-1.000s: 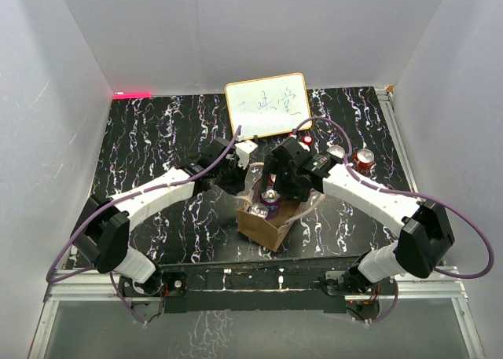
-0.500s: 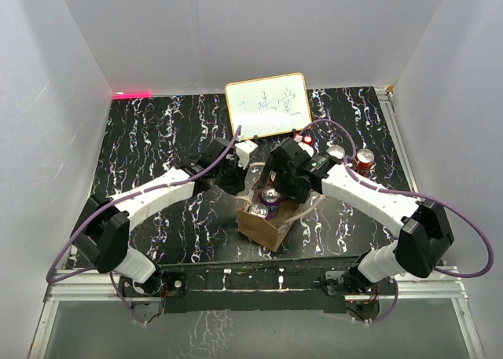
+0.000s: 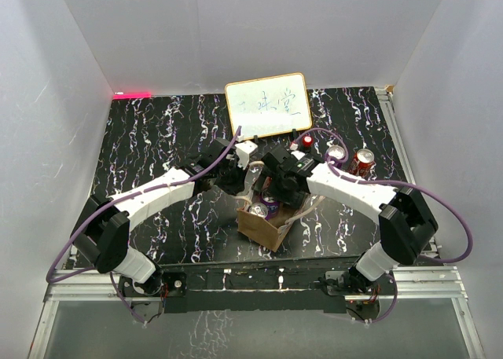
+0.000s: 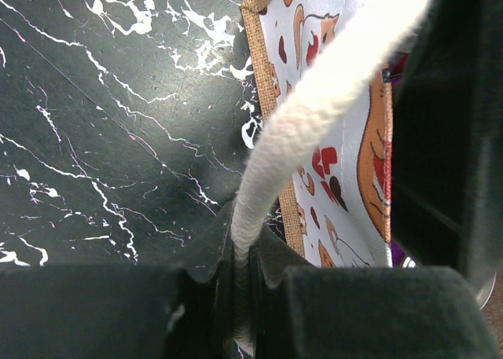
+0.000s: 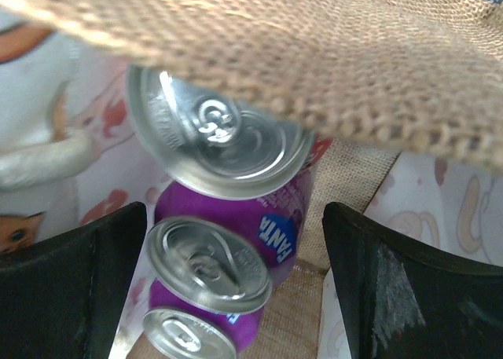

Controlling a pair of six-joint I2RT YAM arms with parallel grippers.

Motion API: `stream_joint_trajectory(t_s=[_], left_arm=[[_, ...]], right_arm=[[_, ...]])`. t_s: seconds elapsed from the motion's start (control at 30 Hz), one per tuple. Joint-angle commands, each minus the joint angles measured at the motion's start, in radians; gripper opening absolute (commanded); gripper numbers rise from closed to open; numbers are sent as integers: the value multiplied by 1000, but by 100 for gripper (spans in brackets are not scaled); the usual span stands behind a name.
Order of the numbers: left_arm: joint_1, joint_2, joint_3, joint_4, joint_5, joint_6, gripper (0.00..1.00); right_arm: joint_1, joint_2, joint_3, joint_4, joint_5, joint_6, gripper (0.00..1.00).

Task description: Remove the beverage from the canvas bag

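Note:
I should grab a Fanta can by its purple sides with my right gripper next. This leaves the can's base free to stand on the tabletop.
The canvas bag (image 3: 266, 225) stands at the table's middle front, open at the top. My left gripper (image 3: 238, 173) is shut on its pale rope handle (image 4: 314, 115), which runs between the jaws of the left gripper (image 4: 242, 296). My right gripper (image 3: 273, 183) hangs over the bag's far end, open and empty. In the right wrist view, the right gripper (image 5: 233, 217) has its fingers (image 5: 63, 288) spread on either side of two purple Fanta cans (image 5: 216, 139) and a red can standing inside. The bag's burlap rim (image 5: 314, 53) crosses the top of that view.
A purple can (image 3: 335, 156) and a red can (image 3: 363, 161) stand on the table right of the bag. A small red can (image 3: 306, 141) stands near a white framed board (image 3: 267, 104) at the back. White walls enclose the table.

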Motion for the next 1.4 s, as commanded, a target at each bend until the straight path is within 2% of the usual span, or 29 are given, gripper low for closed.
stream_joint_trajectory(t_s=[0.0, 0.3, 0.5, 0.57, 0.67, 1.37], left_arm=[[-11, -40, 27, -30, 6, 10, 0], [-12, -29, 30, -32, 5, 11, 0], [-12, -24, 31, -33, 3, 11, 0], [-12, -21, 33, -34, 5, 11, 0], [-12, -17, 33, -34, 7, 11, 0], [-12, -11, 34, -34, 8, 11, 1]], right_arm=[[15, 36, -17, 30, 51, 54, 98], [24, 125, -2, 30, 50, 61, 97], [27, 99, 7, 11, 88, 66, 92], [27, 85, 11, 4, 96, 65, 83], [27, 67, 11, 3, 99, 61, 60], [26, -87, 35, -23, 145, -22, 14]])
